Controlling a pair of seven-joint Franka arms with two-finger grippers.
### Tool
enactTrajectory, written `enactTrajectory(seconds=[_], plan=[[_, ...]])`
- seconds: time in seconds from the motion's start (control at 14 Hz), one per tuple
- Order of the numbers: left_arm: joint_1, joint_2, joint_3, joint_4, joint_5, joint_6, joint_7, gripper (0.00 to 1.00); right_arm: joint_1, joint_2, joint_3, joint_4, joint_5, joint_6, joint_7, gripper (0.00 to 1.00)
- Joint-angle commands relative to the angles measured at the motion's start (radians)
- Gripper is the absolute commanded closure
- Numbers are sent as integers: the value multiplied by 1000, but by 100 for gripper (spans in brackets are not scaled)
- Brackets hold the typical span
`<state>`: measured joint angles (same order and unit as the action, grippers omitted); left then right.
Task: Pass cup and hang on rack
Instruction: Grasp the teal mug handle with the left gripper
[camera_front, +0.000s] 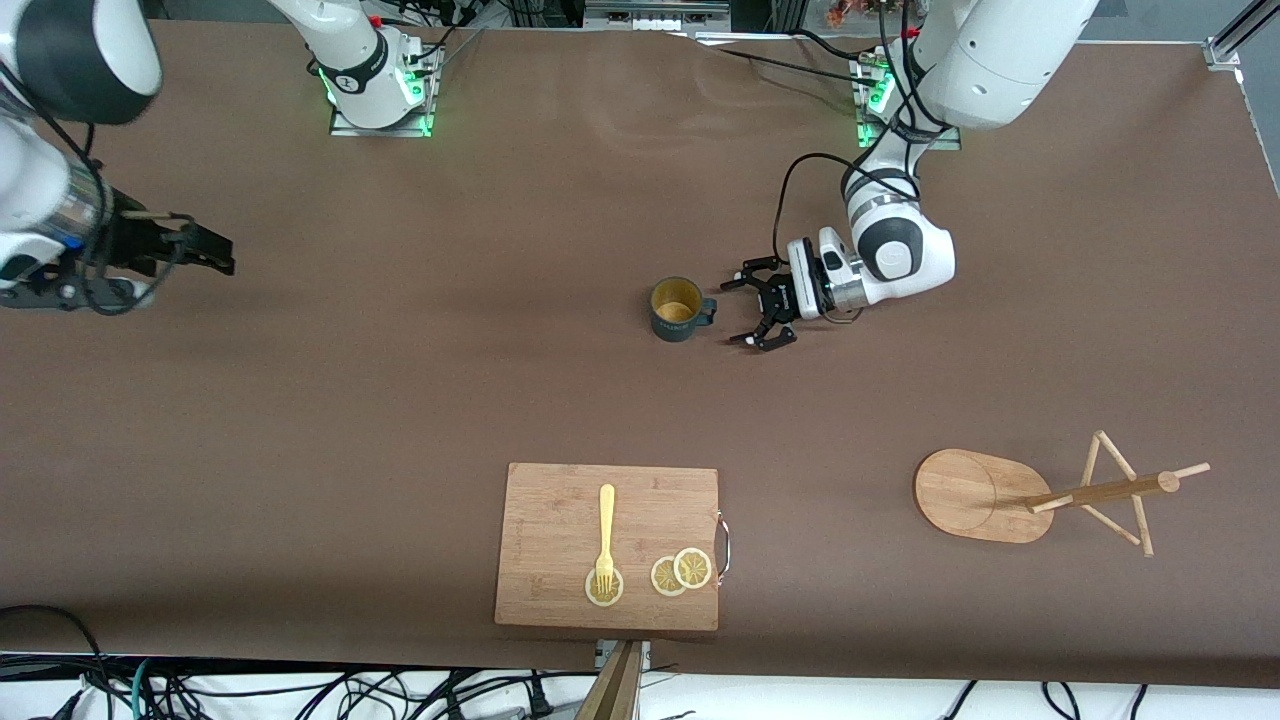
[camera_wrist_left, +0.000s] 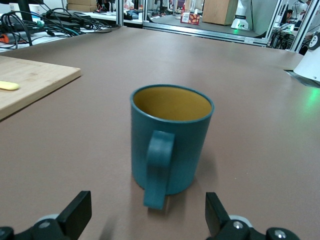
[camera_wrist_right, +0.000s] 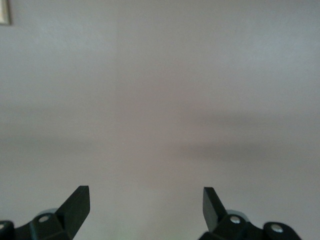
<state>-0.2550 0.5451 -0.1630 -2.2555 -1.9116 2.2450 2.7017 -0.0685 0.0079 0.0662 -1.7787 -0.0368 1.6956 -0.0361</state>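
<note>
Next, my left gripper grabs its loop handle, to hang the cup on the rack.
The dark teal cup stands upright mid-table, with its yellowish inside showing. Its loop handle points straight at my left gripper, which is low beside the cup on the side toward the left arm's end of the table. That gripper is open, its fingers wide apart and short of the handle, touching nothing. The bamboo rack sits on its oval base, nearer the front camera, toward the left arm's end. My right gripper waits open over bare table at the right arm's end and holds nothing.
A bamboo cutting board lies near the table's front edge, also seen in the left wrist view. On it are a yellow fork and lemon slices. Both arm bases stand along the table's edge farthest from the front camera.
</note>
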Motion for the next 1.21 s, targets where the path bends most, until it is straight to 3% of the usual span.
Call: enactTrajectory(seconds=[0.0,0.28,0.43,0.57,0.71,0.93,1.14], plan=[[-23,33,0,40,-50,7,59,0,-25,-41,0,47,17,-24,13,0],[-43,39,0,62,-53,11,59,0,-71,-46,-26,67,142,-74,4,0],[-46,39,0,59,-53,11,61,0,-56,-57,-46,82,89,-105,1,0],[-50,38,0,56,-53,10,66,0,-44,-49,-34,155,-44,-190,-1,0],[-56,36,0,54,-53,10,64,2,-76,-74,-6,167,-35,-198,4,0],[-56,33,0,45,-53,7,63,32,-63,-105,-8,167,34,-185,7,0],[-56,33,0,43,-53,5,58,73,-45,-34,-12,167,61,-146,5,0]])
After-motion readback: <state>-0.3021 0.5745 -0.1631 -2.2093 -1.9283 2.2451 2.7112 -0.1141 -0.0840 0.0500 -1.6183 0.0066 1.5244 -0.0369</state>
